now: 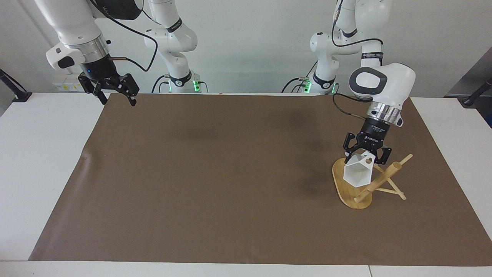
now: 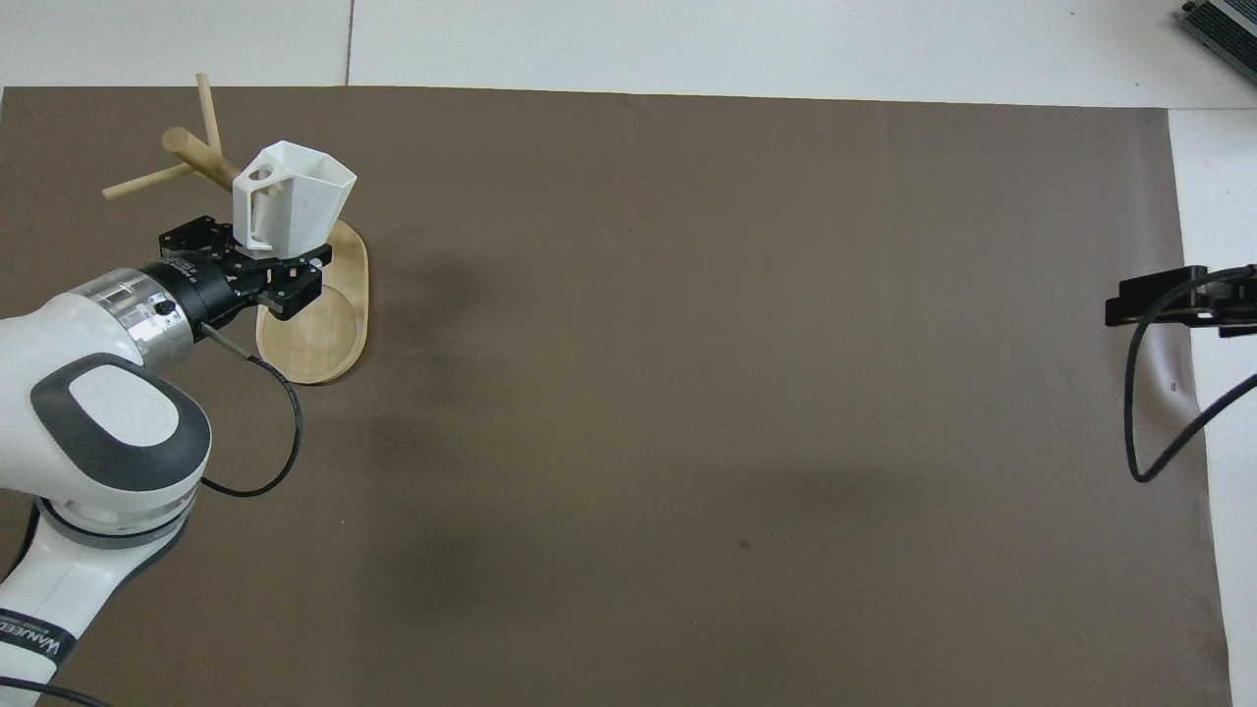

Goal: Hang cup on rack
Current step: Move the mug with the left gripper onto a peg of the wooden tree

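The white faceted cup's handle stands around the rack's peg and the cup would hang, so it is time for my left gripper to open now.
The white faceted cup (image 1: 357, 174) hangs tilted over the bamboo rack's oval base (image 1: 340, 181), toward the left arm's end of the table. My left gripper (image 1: 365, 155) is shut on the cup at its handle side, coming down from above. The rack's thick post (image 1: 381, 180) slants away from the cup, and thin pegs stick out from it above the mat. From overhead, the cup (image 2: 295, 196) covers the post's foot, the left gripper (image 2: 261, 251) sits just below it, and the base (image 2: 319, 329) lies beside it. My right gripper (image 1: 117, 100) waits open over the mat's corner.
A brown mat (image 1: 230, 173) covers most of the white table (image 1: 42, 154). In the overhead view only the tip of the right gripper (image 2: 1124, 298) and its cable (image 2: 1139, 432) show at the mat's edge.
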Robot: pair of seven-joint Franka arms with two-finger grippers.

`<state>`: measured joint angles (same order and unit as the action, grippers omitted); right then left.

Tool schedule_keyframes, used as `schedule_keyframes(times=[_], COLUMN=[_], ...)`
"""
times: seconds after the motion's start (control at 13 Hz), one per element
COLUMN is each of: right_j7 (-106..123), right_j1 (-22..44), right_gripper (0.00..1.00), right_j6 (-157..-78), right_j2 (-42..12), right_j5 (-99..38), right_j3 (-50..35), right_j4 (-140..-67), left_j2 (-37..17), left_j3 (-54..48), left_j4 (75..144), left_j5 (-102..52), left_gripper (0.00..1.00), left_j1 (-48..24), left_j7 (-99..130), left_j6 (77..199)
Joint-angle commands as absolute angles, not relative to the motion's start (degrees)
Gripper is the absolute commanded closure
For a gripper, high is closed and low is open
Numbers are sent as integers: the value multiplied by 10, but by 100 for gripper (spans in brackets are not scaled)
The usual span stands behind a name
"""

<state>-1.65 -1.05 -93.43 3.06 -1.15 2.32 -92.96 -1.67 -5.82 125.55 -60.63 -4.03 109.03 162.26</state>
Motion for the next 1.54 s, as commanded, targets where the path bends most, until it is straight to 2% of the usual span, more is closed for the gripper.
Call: schedule_keyframes(times=[0.0, 0.54, 0.62, 0.69, 0.77, 1.23, 1.46], right_j7=[16, 9, 9, 9, 10, 10, 11], right_j1=[-11, -11, -11, -11, -11, -11, -12], right_gripper=[0, 0, 0, 0, 0, 0, 0], right_j6=[-941, -940, -940, -940, -940, -940, -938], right_j2=[38, 38, 38, 38, 38, 38, 38], right_j5=[-4, -4, -4, -4, -4, -4, -4], right_j3=[20, 21, 23, 24, 25, 29, 28], right_j4=[-938, -938, -939, -939, -939, -939, -939], left_j2=[-18, -18, -18, -18, -18, -16, -4], left_j3=[-56, -56, -56, -56, -56, -54, -52], left_j4=[1252, 1259, 1259, 1259, 1259, 1256, 1249], left_j5=[-598, -598, -598, -598, -598, -594, -499], left_gripper=[100, 100, 89, 8, 0, 0, 0], left_j1=[-35, -35, -34, -32, -30, -21, -13], left_j7=[1116, 1121, 1121, 1121, 1121, 1111, 1107], left_j6=[1620, 1624, 1623, 1623, 1622, 1604, 1555])
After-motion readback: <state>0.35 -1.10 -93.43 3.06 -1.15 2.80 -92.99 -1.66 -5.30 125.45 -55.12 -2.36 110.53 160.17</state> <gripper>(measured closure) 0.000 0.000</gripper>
